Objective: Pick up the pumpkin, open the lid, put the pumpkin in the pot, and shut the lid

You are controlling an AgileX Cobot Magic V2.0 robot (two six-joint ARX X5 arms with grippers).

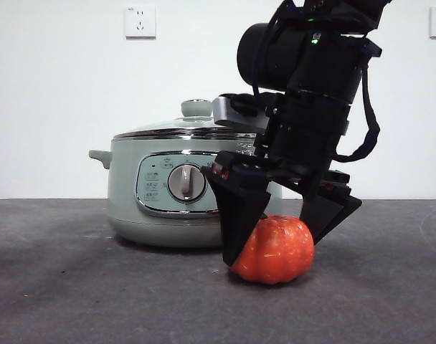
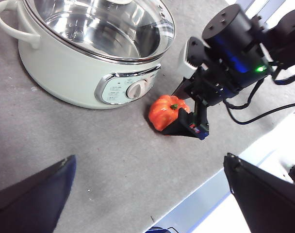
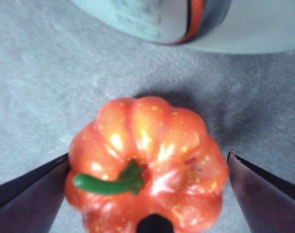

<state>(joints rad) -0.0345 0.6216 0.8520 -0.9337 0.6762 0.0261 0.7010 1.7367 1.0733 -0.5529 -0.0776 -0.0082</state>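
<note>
My right gripper grabs the orange pumpkin [image 1: 275, 251] around its ribbed sides next, to get it into the pot [image 1: 153, 208].
The orange pumpkin [image 1: 275, 251] [image 2: 164, 110] [image 3: 147, 160] rests on the grey table just in front of the pot's right side, its green stem showing. My right gripper [image 1: 273, 251] [image 2: 172, 111] [image 3: 148, 155] is lowered over it and open, one jaw close against each side. The sage-green pot [image 1: 153, 208] [image 2: 65, 73] stands behind with the glass lid [image 1: 182, 131] [image 2: 104, 19] resting on its rim. High above the table in front of the pot hangs my left gripper [image 2: 149, 158], open and holding nothing.
The grey tabletop [image 1: 74, 287] stretches out left of and in front of the pot. The table's edge [image 2: 196, 194] runs close behind the right arm. A white wall with sockets [image 1: 140, 21] stands at the back.
</note>
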